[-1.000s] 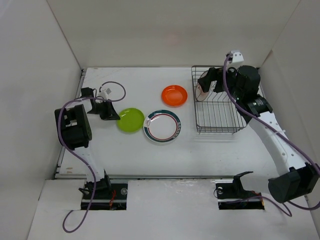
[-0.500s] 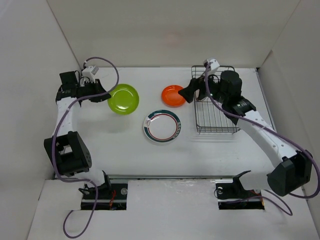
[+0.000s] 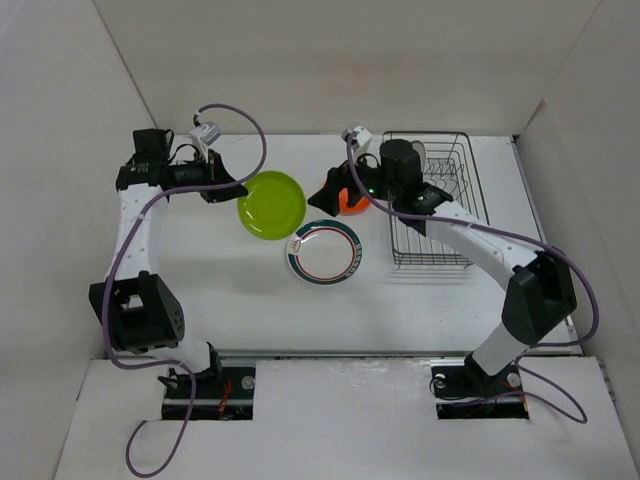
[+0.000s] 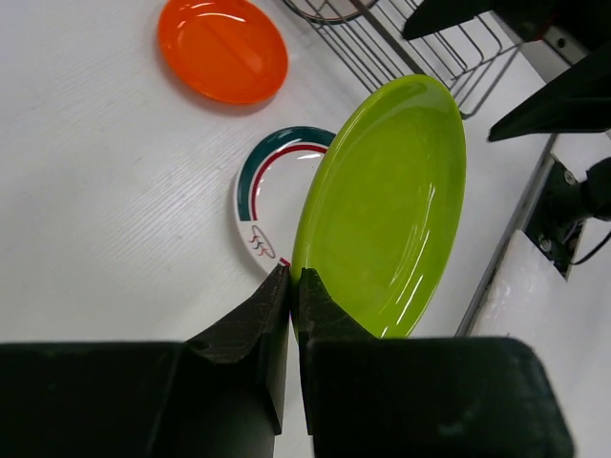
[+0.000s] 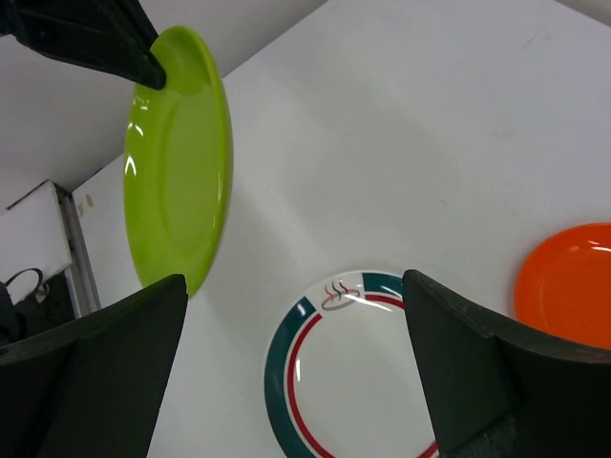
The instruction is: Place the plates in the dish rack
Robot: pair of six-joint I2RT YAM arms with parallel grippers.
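My right gripper needs to load the lime green plate into the dish rack, so next it should grab the plate by its free rim (image 3: 302,207) opposite the pinched edge.
My left gripper (image 3: 228,187) (image 4: 294,277) is shut on the rim of the lime green plate (image 3: 272,205) (image 4: 391,200) and holds it tilted in the air. The plate also shows in the right wrist view (image 5: 177,157). My right gripper (image 3: 325,193) (image 5: 294,286) is open and empty, just left of the orange plate (image 3: 352,204) (image 5: 568,281) and above the teal-and-red ringed plate (image 3: 324,252) (image 5: 353,377). The dish rack (image 3: 440,215) (image 4: 420,48) stands at the right. A white shape (image 3: 419,155) shows in its far end behind the right arm; I cannot see its pattern.
White walls close in the table on the left, the back and the right. The right arm reaches across the rack's left side. The left arm's purple cable (image 3: 240,115) loops above the far left of the table.
My left gripper has lifted the green plate and carried it right, toward the middle. My right gripper has left the rack and swung left, over the orange plate, with nothing in it.
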